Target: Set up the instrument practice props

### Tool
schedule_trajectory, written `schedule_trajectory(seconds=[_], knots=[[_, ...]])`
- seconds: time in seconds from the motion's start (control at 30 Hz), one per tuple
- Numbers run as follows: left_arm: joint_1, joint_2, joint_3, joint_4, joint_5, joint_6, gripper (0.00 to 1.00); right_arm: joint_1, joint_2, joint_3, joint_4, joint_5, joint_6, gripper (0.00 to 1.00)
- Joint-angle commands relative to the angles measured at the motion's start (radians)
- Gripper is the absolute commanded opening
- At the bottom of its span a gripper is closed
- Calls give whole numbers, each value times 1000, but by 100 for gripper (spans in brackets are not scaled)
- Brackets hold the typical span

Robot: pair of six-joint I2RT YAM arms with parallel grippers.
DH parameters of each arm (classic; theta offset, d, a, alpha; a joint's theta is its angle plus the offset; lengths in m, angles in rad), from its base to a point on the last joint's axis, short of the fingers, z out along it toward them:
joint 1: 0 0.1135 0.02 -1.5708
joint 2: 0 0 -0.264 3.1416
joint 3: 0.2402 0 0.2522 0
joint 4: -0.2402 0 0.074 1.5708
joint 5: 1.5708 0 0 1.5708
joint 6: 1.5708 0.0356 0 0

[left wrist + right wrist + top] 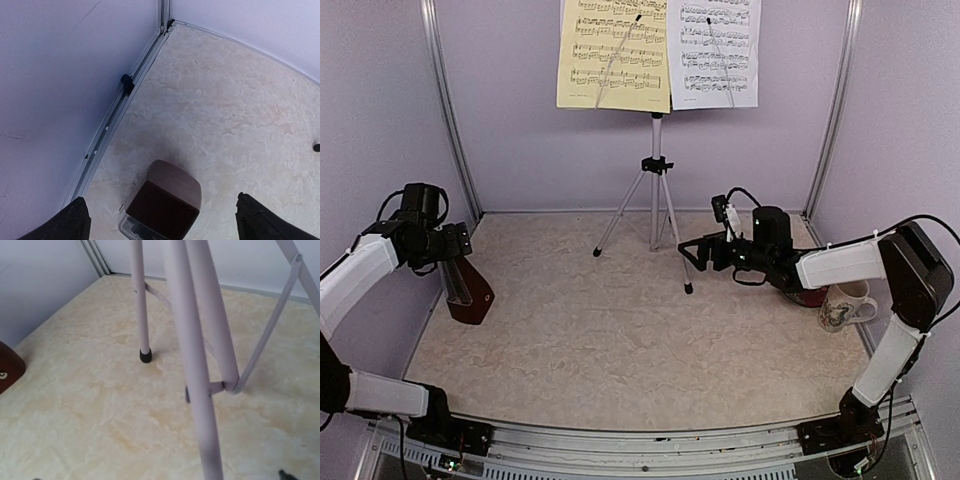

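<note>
My left gripper should next take the brown metronome by its narrow upper part (460,268) (162,210). Its wide base then stays free to stand on.
The white tripod music stand (656,165) stands at the back middle. A yellow sheet (613,55) and a white sheet (714,52) of music rest side by side on its desk. The brown pyramid metronome (470,290) stands on the table near the left wall. My left gripper (458,258) hovers just above it. In the left wrist view my left gripper (161,212) is open, with the metronome (165,200) between and below the wide-apart fingers, untouched. My right gripper (688,250) is open beside the stand's near right leg (195,365), which stands just beyond its fingertips.
A floral white mug (845,305) and a red dish (810,296) sit at the right, partly behind my right arm. Walls and metal rails (120,105) close in the left, back and right. The stand's other leg foot (145,356) and the metronome's edge (7,372) show in the right wrist view.
</note>
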Motion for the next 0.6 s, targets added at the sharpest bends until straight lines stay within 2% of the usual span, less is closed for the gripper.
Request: schedule_trajectory(seconds=[0.0, 0.23, 0.47, 0.57], knots=[[4, 6, -26, 1, 61, 114, 99, 8, 4, -13, 51, -14, 17, 100], [4, 32, -46, 9, 138, 131, 91, 8, 21, -5, 77, -30, 30, 100], [4, 57, -49, 30, 178, 104, 71, 0, 7, -16, 79, -29, 26, 100], [3, 64, -56, 38, 171, 88, 59, -8, 3, -22, 86, -36, 35, 100]])
